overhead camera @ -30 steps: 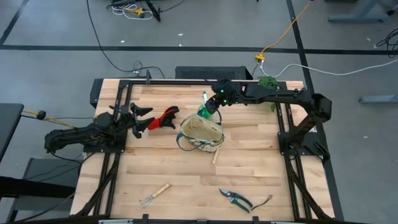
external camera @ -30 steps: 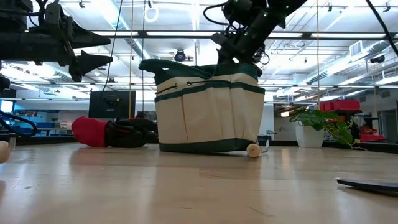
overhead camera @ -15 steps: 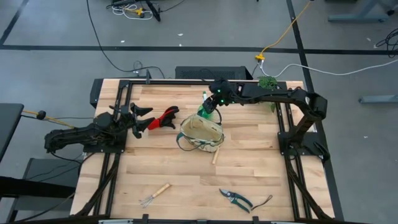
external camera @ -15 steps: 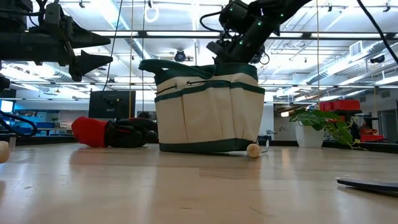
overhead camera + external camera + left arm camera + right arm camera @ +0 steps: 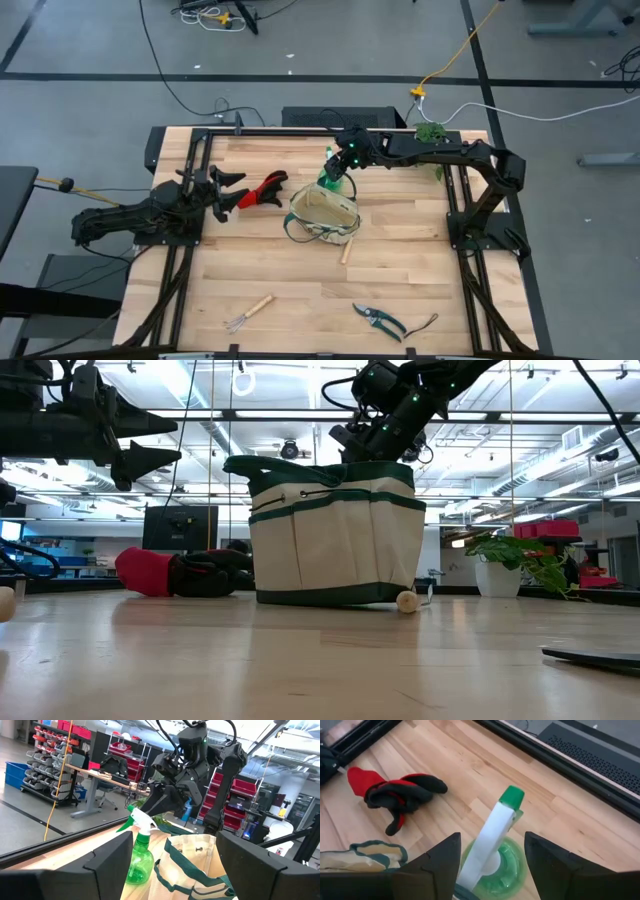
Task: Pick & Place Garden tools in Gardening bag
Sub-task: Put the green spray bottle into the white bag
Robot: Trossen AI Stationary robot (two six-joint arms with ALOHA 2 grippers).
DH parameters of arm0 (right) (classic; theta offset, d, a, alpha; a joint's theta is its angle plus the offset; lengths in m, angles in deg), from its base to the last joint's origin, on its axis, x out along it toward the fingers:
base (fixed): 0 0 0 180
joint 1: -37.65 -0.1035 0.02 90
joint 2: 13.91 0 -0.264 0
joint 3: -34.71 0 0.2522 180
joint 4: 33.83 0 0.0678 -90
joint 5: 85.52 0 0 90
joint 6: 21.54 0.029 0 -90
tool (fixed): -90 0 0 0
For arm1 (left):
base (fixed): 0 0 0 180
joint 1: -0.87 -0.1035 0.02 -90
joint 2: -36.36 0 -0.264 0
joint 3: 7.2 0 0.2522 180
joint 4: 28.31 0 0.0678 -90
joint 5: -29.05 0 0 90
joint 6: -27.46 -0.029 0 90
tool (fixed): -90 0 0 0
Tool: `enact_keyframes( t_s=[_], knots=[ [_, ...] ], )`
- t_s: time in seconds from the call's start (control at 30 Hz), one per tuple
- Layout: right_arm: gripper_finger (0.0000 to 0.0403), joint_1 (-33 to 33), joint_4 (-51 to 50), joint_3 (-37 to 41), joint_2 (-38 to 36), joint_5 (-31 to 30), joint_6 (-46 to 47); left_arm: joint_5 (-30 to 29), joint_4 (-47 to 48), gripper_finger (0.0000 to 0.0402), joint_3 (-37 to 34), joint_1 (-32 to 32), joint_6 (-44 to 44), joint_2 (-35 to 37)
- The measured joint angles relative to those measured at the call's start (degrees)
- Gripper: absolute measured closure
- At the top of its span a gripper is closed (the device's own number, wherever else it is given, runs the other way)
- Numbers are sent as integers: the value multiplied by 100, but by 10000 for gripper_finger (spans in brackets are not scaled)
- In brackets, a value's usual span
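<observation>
I should next grab the spray bottle by its white sprayer head [image 5: 487,836] with my right gripper. Then I can put the bottle in the gardening bag [image 5: 357,860].
The beige gardening bag [image 5: 322,213] with green trim stands upright mid-table, mouth open. The round green spray bottle [image 5: 328,172] with a white top stands on its base just beyond the bag's far side. My right gripper [image 5: 492,840] is open and hovers over the bottle's sprayer [image 5: 495,827], one finger on either side and clear of it. A red-and-black glove [image 5: 262,190] lies on the table left of the bag. My left gripper [image 5: 232,190] is open and empty beside the glove. A wooden-handled tool [image 5: 348,248] lies against the bag's near side.
A wooden-handled rake [image 5: 248,312] and the teal-handled shears [image 5: 380,320] lie near the table's near edge. The leafy plant [image 5: 432,132] stands at the far right corner. Bare wood lies between the bag and these tools.
My right gripper has gone a little toward the table's left, above the spray bottle. The bottle, the bag and the other tools have kept their places.
</observation>
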Motion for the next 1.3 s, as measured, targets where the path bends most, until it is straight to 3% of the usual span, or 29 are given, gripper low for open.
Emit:
enact_keyframes(
  t_s=[1.03,1.3],
  knots=[
    [185,-2,210,0,344,-4,5,2,-7,110,0,0,9,0],
    [239,-3,67,0,344,0,41,0,-7,110,2,0,12,0]
  ],
)
